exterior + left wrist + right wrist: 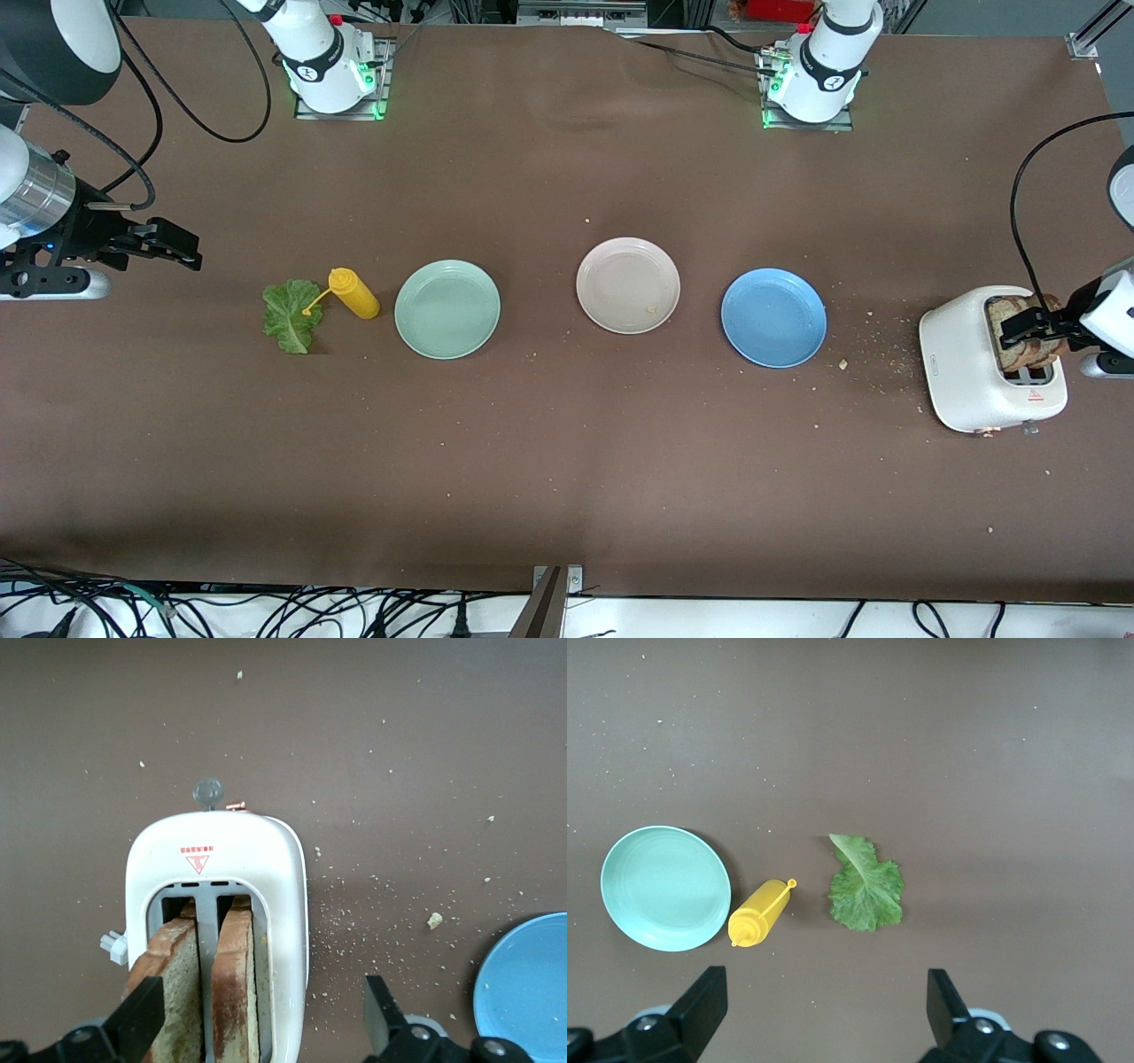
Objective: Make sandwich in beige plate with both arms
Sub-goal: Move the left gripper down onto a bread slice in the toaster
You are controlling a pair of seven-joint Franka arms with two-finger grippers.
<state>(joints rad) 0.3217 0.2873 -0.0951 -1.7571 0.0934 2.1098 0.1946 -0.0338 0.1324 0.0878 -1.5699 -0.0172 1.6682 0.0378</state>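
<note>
My left gripper is going to grab a bread slice next by its exposed top crust (230, 979), to start the sandwich on the beige plate.
The beige plate (628, 285) lies empty in the middle of the table, between a mint-green plate (447, 309) and a blue plate (773, 317). Two brown bread slices (1019, 341) stand in the slots of a white toaster (974, 372) at the left arm's end; the left wrist view shows the slices (235, 983) in the toaster (217, 859). My left gripper (1041, 330) (261, 1019) is open just over the toaster, its jaws spread wide around the slices and holding nothing. The lettuce leaf (291, 315) (866, 890) lies flat at the right arm's end. My right gripper (182, 246) (824, 1010) is open and empty over bare table beside the lettuce.
A yellow squeeze bottle (354, 294) (760, 914) stands upright between the lettuce and the mint-green plate (664, 888), its nozzle clear of the leaf. Crumbs are scattered between the toaster and the blue plate (527, 988). The brown table stretches wide nearer the front camera.
</note>
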